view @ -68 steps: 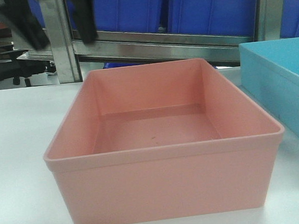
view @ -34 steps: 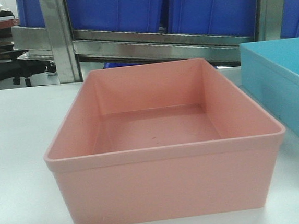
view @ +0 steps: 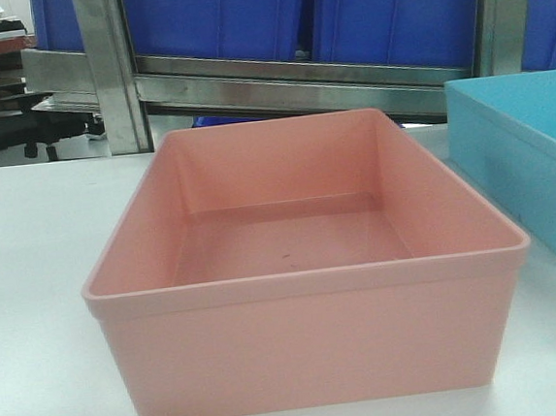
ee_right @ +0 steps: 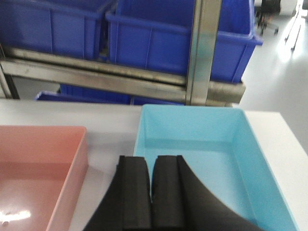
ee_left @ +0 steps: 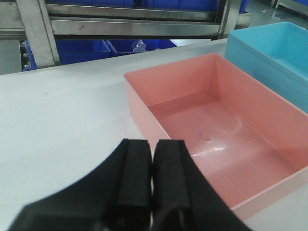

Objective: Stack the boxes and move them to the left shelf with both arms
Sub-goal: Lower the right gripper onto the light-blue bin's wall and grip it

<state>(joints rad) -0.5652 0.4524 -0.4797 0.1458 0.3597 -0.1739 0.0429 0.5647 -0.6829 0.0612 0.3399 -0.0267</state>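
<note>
The light-blue box should be stacked onto the salmon-pink box, so the robot's right gripper should grab it by its rim [ee_right: 141, 139] next.
The salmon-pink box [view: 309, 341] stands empty on the white table, in the middle of the front view. To its right, a gap apart, is the empty light-blue box [view: 527, 157]. The left wrist view shows my left gripper [ee_left: 152, 142] shut on nothing, over bare table by the near left side of the pink box [ee_left: 216, 130], with the blue box [ee_left: 274, 48] beyond. My right gripper [ee_right: 150, 159] is also shut and empty, above the near left corner of the blue box [ee_right: 211, 144], and the pink box [ee_right: 38, 163] lies to its left. The left shelf is out of view.
Behind the table [view: 28, 249] runs a steel rack [view: 277, 86] holding dark blue bins [view: 388, 13]; its upright post [view: 111, 77] stands at back left. An office chair [view: 18, 128] shows on the floor far left. More blue bins [ee_left: 82, 48] sit below the rack rail.
A blurred black arm that hung at the top left of the front view one second ago has left that view. The boxes have not moved.
</note>
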